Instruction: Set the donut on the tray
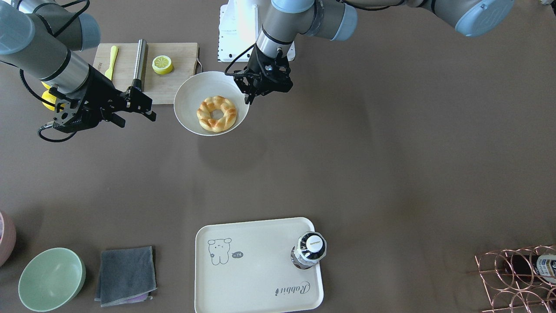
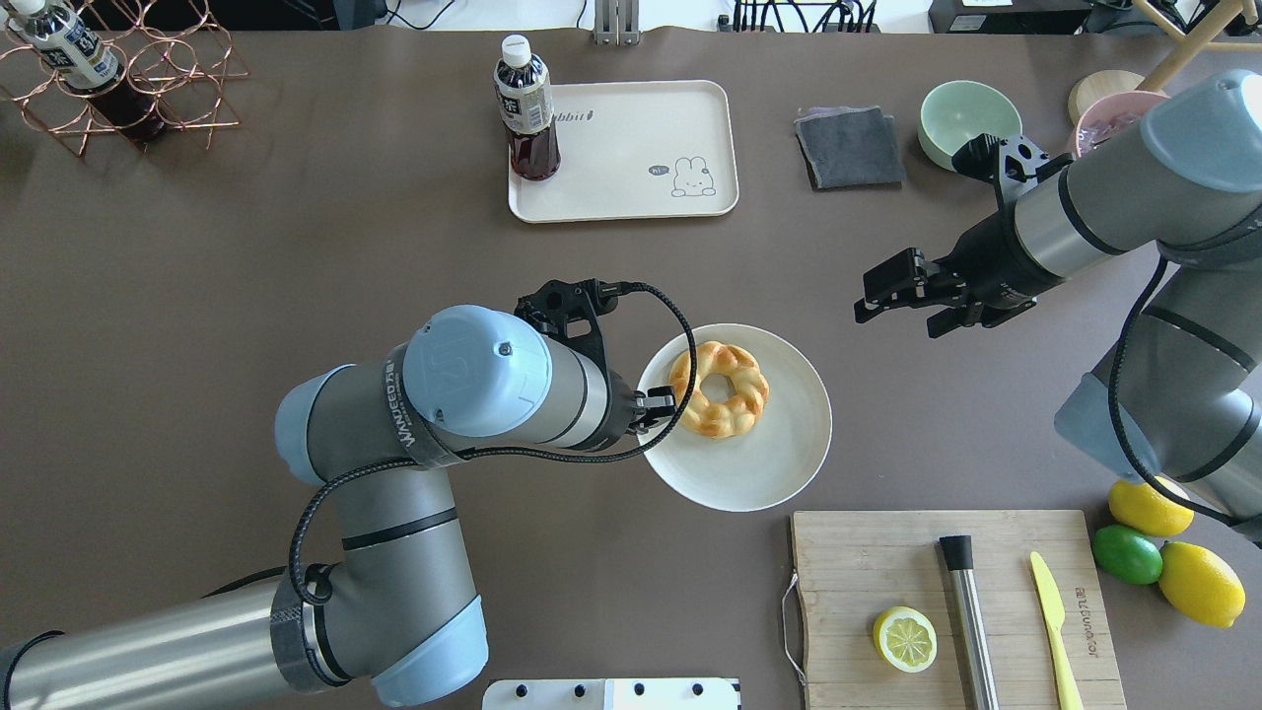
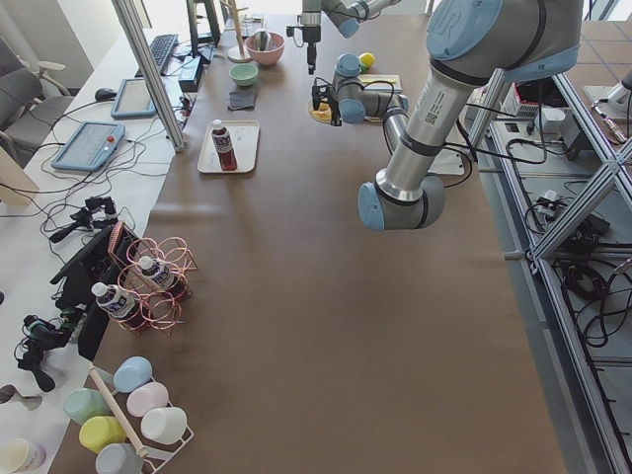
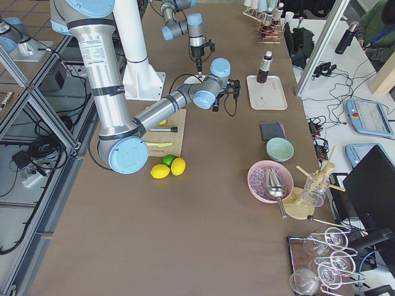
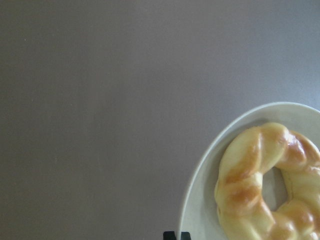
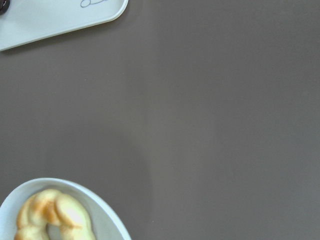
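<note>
My right gripper grabs the white bowl by its rim point(image 1: 176, 107) next, to bring the donut onto the tray point(image 1: 252, 269).
The donut point(image 1: 216, 114) is a golden-brown braided ring lying in a round white bowl point(image 1: 187, 98) in mid-table; it also shows in the overhead view point(image 2: 719, 389) and the left wrist view point(image 5: 260, 185). The cream-white tray point(image 1: 252, 269) with the rabbit drawing lies at the table's edge point(image 2: 631, 148), apart from the bowl. My left gripper point(image 1: 250, 99) hangs at the bowl's rim beside the donut point(image 2: 673, 407), its fingertips point(image 5: 170, 235) together, holding the rim. My right gripper point(image 1: 150, 111) is open and empty, hovering at the bowl's other side point(image 2: 866, 299).
A dark drink bottle point(image 1: 309, 250) stands on the tray's corner. A wooden cutting board point(image 2: 996, 532) holds a lemon half point(image 2: 905, 638), a steel rod and a yellow knife. A grey cloth point(image 1: 126, 274), a green bowl point(image 1: 51, 278) and a copper rack point(image 1: 517, 278) sit along the far edge.
</note>
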